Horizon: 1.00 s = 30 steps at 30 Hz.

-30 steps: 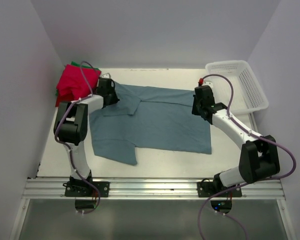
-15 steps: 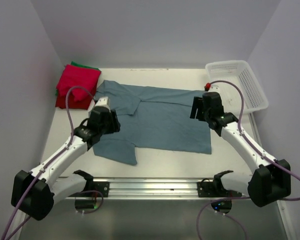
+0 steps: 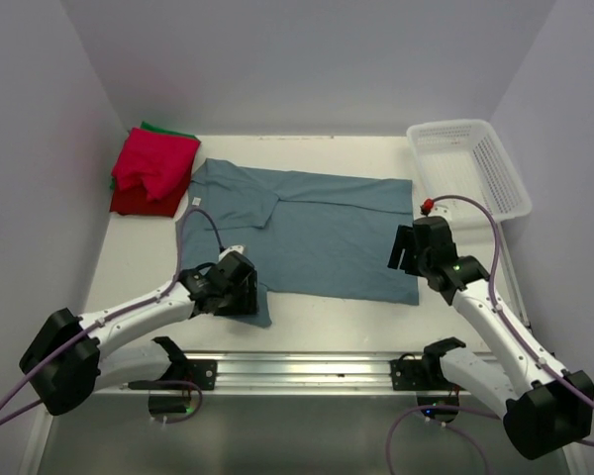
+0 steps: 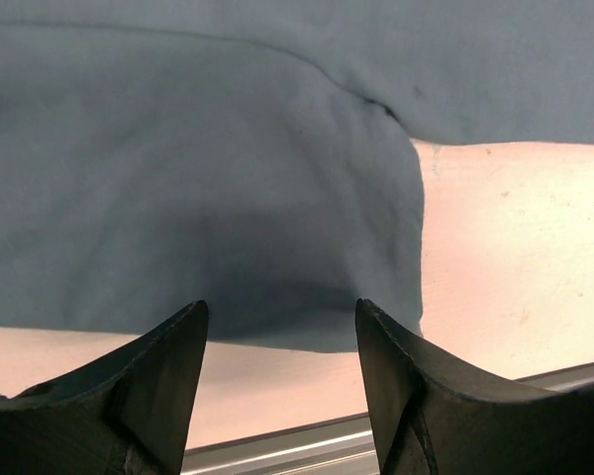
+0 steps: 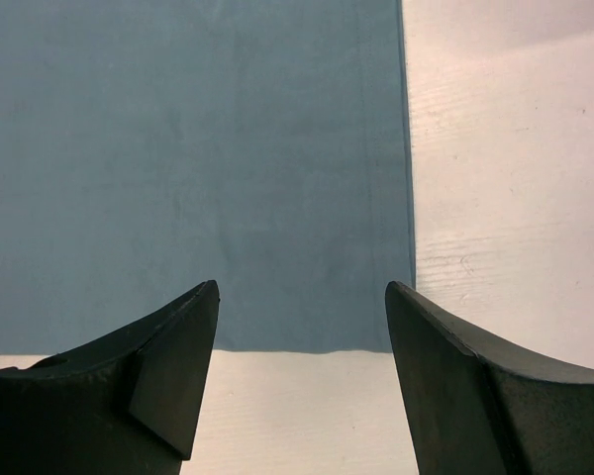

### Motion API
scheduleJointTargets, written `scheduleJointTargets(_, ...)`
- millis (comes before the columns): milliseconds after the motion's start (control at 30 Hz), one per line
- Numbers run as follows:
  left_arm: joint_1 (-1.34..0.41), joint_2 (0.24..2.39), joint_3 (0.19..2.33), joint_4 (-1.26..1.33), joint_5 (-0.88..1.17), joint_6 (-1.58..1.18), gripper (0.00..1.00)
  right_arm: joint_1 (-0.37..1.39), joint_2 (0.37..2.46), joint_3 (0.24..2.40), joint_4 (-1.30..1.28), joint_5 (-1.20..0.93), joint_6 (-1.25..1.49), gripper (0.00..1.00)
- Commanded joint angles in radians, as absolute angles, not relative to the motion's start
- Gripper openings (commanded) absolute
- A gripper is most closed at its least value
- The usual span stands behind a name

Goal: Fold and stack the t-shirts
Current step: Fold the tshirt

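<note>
I need to grip the blue-grey t-shirt's near sleeve by its outer edge (image 3: 249, 319) (image 4: 286, 340) next with my left gripper. Then I can fold the t-shirt's near side over the t-shirt's body.
A dusty blue-grey t-shirt (image 3: 317, 228) lies spread flat on the table, collar to the left and hem to the right. Folded red t-shirts (image 3: 150, 168) are stacked at the far left, with a green one (image 3: 163, 128) showing at the back edge of that stack. My left gripper (image 3: 242, 288) is open, low over the shirt's near sleeve (image 4: 178, 198), and holds nothing (image 4: 282, 305). My right gripper (image 3: 407, 253) is open just above the shirt's near right hem corner (image 5: 277, 158), with nothing between its fingers (image 5: 302, 285).
A white mesh basket (image 3: 472, 166) stands at the far right corner. A metal rail (image 3: 307, 368) runs along the table's near edge, close behind the left gripper. Bare table (image 5: 505, 198) lies right of the shirt's hem. Pale walls enclose the table on three sides.
Both grippers have opened and drawn back to the shirt's near edge, the left to the near sleeve and the right to the near hem corner. The shirt lies flat.
</note>
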<state>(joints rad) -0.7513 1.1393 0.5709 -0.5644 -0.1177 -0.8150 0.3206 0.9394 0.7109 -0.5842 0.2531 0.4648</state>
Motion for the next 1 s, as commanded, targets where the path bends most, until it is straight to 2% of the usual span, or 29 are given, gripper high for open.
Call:
scheduleJointTargets(0,-0.769,1.08,0.54,-0.604,-0.155,-0.942,0.65,0.322,0.916,0.696,-0.614,0.255,0.497,0.72)
scheduleJointTargets(267,-0.801,1.095,0.528,-0.687,-0.232,-1.037,0.66,0.322,0.933,0.678,-0.598,0.244,0.502,0.72)
scheduleJointTargets(500,-0.801,1.207,0.463,-0.6,-0.244,-1.114,0.66,0.322,0.966,0.65,-0.563,0.261,0.512,0.72)
scheduleJointTargets(667,-0.799,1.203,0.451,-0.572,-0.281,-1.134,0.65,0.322,0.963,0.637,-0.555,0.262,0.514,0.71)
scheduleJointTargets(767,-0.801,1.195,0.451,-0.561,-0.293,-1.132,0.47,0.322,0.947,0.635,-0.555,0.268,0.515,0.64)
scheduleJointTargets(800,-0.801,1.189,0.448,-0.557,-0.293,-1.134,0.17,0.321,0.942,0.635,-0.555,0.273,0.515,0.6)
scheduleJointTargets(833,-0.799,1.181,0.443,-0.552,-0.291,-1.137,0.03,0.322,0.939,0.634,-0.555,0.276,0.515,0.58)
scheduleJointTargets(967,-0.801,1.135,0.446,-0.571,-0.269,-1.138,0.0,0.322,0.94,0.629,-0.563,0.299,0.537,0.46)
